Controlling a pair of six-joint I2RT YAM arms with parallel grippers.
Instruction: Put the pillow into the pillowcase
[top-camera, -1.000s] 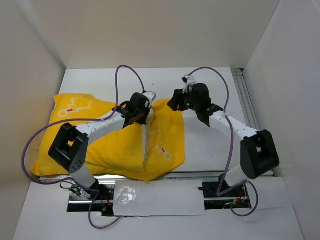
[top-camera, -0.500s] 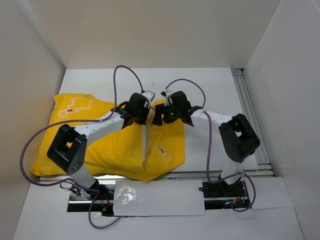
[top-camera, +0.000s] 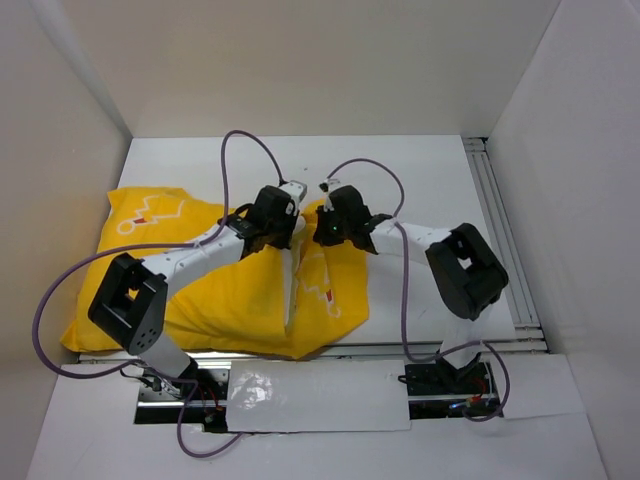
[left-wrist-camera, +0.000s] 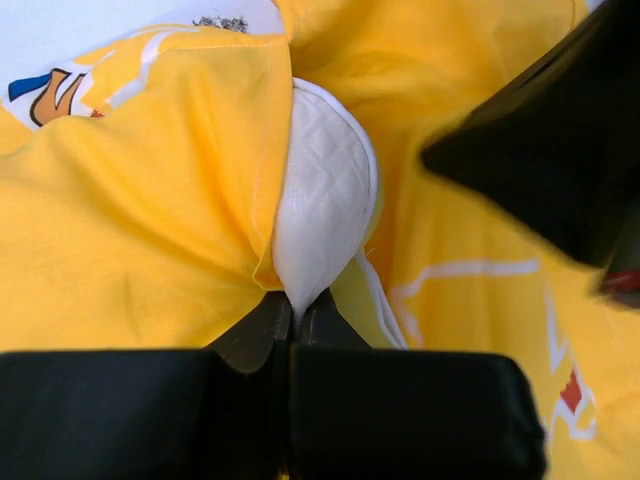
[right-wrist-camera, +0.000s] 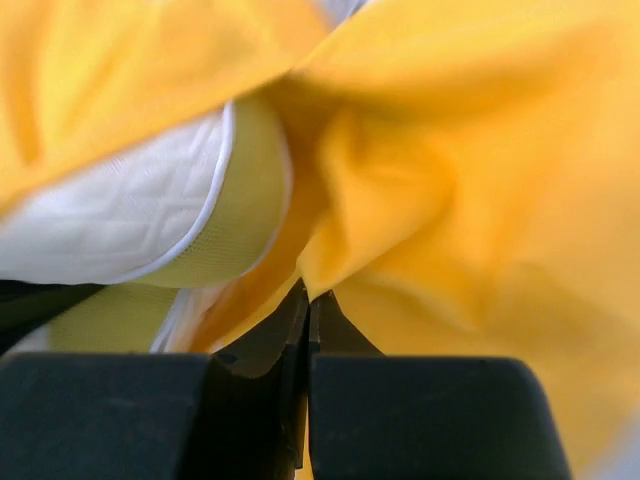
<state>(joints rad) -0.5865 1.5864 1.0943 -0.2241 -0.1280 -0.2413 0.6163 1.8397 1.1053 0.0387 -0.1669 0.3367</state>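
The left gripper needs to keep holding the pillow corner and move it about 8 cm to the right before letting go. The pillow corner's quilted side sticks out of the pillowcase's opening, so it would stay uncovered if the left gripper opened now.
The yellow pillowcase (top-camera: 220, 290) lies spread over the left half of the table. The cream-white pillow (left-wrist-camera: 322, 200) pokes a quilted corner out of its opening, and a white edge of the pillow (top-camera: 291, 285) shows from above. My left gripper (left-wrist-camera: 296, 303) is shut on that pillow corner, near the middle of the top view (top-camera: 290, 232). My right gripper (right-wrist-camera: 311, 298) is shut on a fold of the pillowcase (right-wrist-camera: 480, 180) right beside the pillow (right-wrist-camera: 120, 220). Both grippers meet at the opening, the right gripper (top-camera: 320, 232) just right of the left one.
White walls close in the table on the left, back and right. A metal rail (top-camera: 495, 215) runs along the right side and another rail (top-camera: 420, 349) along the front edge. Purple cables (top-camera: 240, 145) arch above both arms.
My right arm has come down and slightly left to the pillowcase opening and its jaws have closed on the yellow fabric. The left gripper has kept its hold and place.
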